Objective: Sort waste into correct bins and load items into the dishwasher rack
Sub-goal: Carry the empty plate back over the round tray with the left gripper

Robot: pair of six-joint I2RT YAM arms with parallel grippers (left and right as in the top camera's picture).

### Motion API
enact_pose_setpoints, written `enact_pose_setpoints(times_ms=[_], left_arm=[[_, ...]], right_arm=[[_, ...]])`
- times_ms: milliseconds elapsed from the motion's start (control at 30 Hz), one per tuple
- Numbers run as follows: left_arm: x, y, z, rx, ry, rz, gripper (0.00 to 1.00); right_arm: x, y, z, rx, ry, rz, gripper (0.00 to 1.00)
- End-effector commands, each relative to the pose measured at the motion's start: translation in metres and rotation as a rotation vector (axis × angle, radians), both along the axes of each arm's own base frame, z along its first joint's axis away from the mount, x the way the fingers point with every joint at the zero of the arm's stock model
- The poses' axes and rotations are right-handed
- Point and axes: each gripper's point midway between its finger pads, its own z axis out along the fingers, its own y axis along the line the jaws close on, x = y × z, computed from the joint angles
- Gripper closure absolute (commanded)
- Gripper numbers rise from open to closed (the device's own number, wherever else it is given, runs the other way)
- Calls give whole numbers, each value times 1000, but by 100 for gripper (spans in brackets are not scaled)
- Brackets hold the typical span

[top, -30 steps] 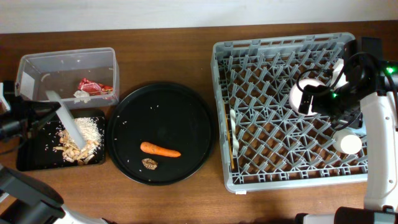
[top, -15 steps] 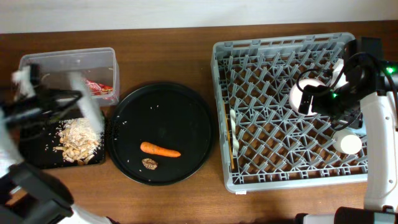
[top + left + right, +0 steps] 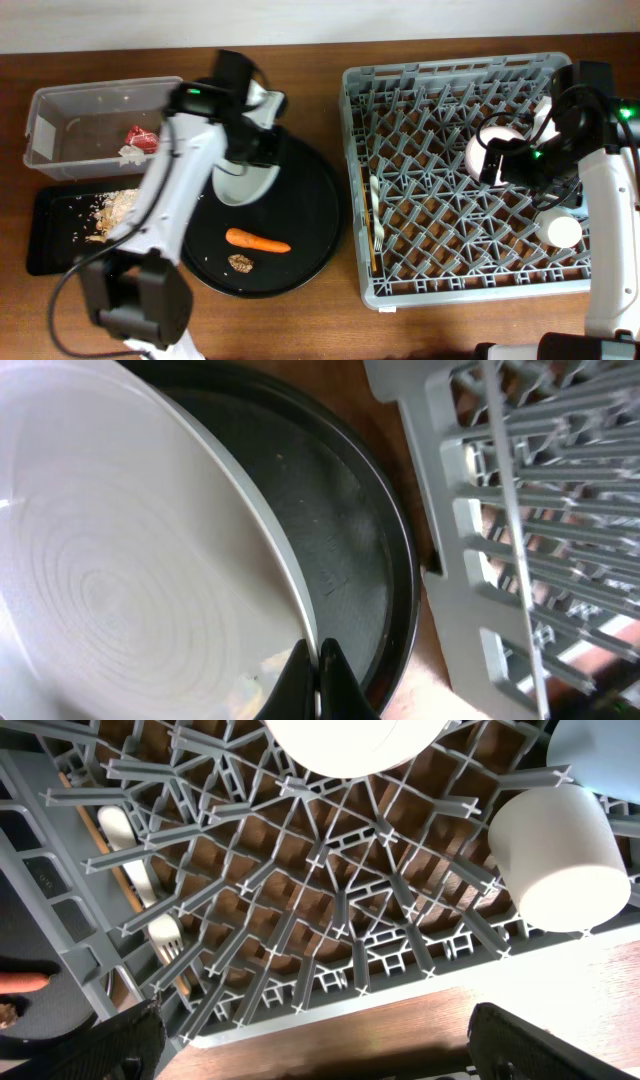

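The right gripper reaches the pale grey plate [image 3: 244, 176] next and grabs the plate's rim, free of my left gripper, to load the plate edgewise into the rack.
My left gripper [image 3: 256, 143] [image 3: 318, 672] is shut on the rim of the pale grey plate [image 3: 244, 176] [image 3: 130, 550] and holds it tilted over the round black tray [image 3: 310, 210]. A carrot [image 3: 258, 241] and a brown lump [image 3: 240, 263] lie on that tray. Beige scraps [image 3: 113, 208] lie in the shallow black tray [image 3: 55, 250]. The red wrapper [image 3: 140, 138] is in the clear tub [image 3: 105, 100]. My right gripper [image 3: 522, 160] [image 3: 330, 1065] hangs wide open and empty above the grey rack [image 3: 450, 75] [image 3: 300, 910], which holds a fork [image 3: 378, 235] [image 3: 165, 935], a stick [image 3: 372, 250], a whitish bowl [image 3: 488, 150] and a cup [image 3: 562, 232] [image 3: 555, 850].
The rack's left wall [image 3: 450, 560] stands just right of the round tray's rim. Bare wooden table [image 3: 400, 1020] runs along the rack's front edge. A pale blue thing [image 3: 600, 750] shows partly beside the cup. My right arm [image 3: 610, 200] rises along the rack's right side.
My left arm has swung right with the plate, from over the shallow black tray to over the round black tray. The scraps stay in the black tray. The right arm has not moved.
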Motion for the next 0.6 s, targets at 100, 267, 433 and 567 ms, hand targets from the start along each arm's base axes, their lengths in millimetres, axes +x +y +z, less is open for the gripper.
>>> enact_pose_setpoints(times_ms=[100, 267, 433, 567], left_arm=[[-20, -23, -72, 171, 160, -8, 88], [-21, -24, -74, 177, 172, -11, 65], [-20, 19, -21, 185, 171, 86, 65], [-22, 88, 33, 147, 102, 270, 65]], right_arm=[[-1, 0, 0, -3, 2, 6, 0], [-1, 0, 0, -2, 2, 7, 1], [2, 25, 3, 125, -31, 119, 1], [4, 63, 8, 205, -53, 238, 1]])
